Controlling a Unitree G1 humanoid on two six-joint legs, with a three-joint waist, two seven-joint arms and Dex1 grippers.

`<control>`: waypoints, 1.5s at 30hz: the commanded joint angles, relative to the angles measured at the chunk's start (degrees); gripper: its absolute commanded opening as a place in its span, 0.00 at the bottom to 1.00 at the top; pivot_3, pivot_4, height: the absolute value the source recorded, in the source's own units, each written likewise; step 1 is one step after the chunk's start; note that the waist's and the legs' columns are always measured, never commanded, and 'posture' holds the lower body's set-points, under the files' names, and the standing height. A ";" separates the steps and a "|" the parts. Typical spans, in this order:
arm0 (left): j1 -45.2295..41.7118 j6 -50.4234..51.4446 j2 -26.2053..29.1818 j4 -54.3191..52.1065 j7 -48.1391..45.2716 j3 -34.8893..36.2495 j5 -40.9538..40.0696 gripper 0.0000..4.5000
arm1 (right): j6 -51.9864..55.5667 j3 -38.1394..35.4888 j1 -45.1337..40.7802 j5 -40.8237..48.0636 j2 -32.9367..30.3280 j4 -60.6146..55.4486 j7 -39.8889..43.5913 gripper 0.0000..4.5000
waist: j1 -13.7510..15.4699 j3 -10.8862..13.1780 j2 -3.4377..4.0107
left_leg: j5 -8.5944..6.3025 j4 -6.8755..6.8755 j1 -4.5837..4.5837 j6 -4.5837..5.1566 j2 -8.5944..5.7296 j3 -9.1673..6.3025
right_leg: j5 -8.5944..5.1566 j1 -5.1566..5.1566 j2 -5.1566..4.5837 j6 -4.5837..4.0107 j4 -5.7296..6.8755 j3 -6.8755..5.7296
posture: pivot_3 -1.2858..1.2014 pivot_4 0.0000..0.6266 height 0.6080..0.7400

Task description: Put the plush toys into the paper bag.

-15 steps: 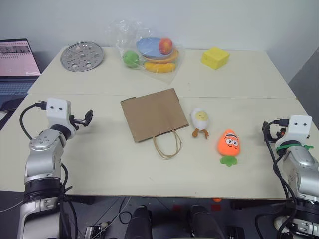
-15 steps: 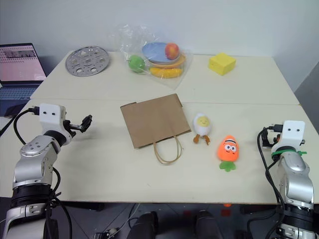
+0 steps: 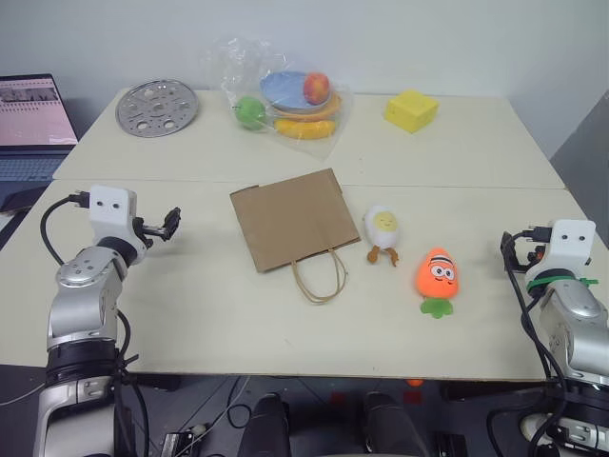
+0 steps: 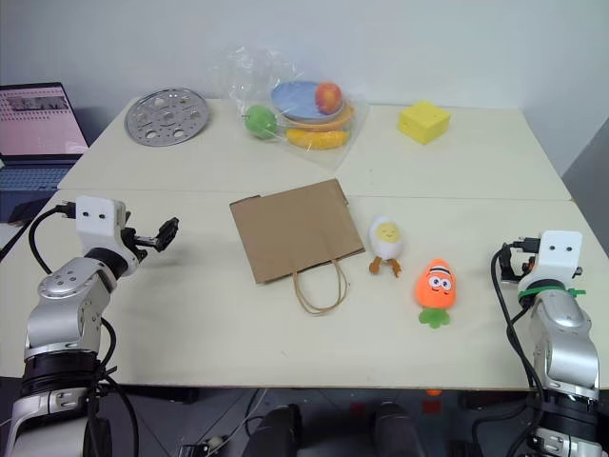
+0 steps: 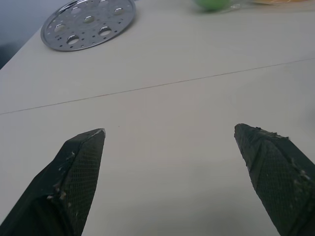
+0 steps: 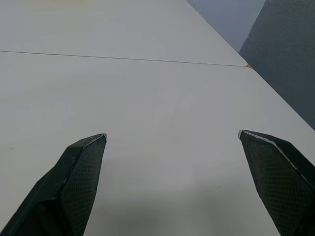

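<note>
The bag's wide paper body lies flat on the tabletop, so I should grab the bag with my left gripper next, by its twine handle sticking out.
The brown paper bag lies flat in the middle of the table, its twine handles toward the front edge. Just right of it rests the white egg plush toy with orange feet. The orange carrot plush toy lies further right and nearer the front. My left gripper hovers open over the left part of the table, well left of the bag, with nothing between its fingers. My right gripper is open over bare table at the right, beyond the carrot.
A perforated steel disc lies at the back left. A clear plastic bag with fruit and a blue plate sits at the back middle, a yellow block at the back right. A laptop stands off the table's left side.
</note>
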 commanded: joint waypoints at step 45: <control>-4.20 -40.50 -2.27 -3.37 -47.06 -31.38 6.77 0.99 | 16.20 10.90 -4.67 41.08 -25.31 -37.73 41.78 1.00 | 1.31 0.03 0.06 | -0.01 -0.10 0.05 0.02 0.06 0.05 | 0.01 0.38 0.02 0.01 -0.86 0.00 | 0.52 0.24 1.00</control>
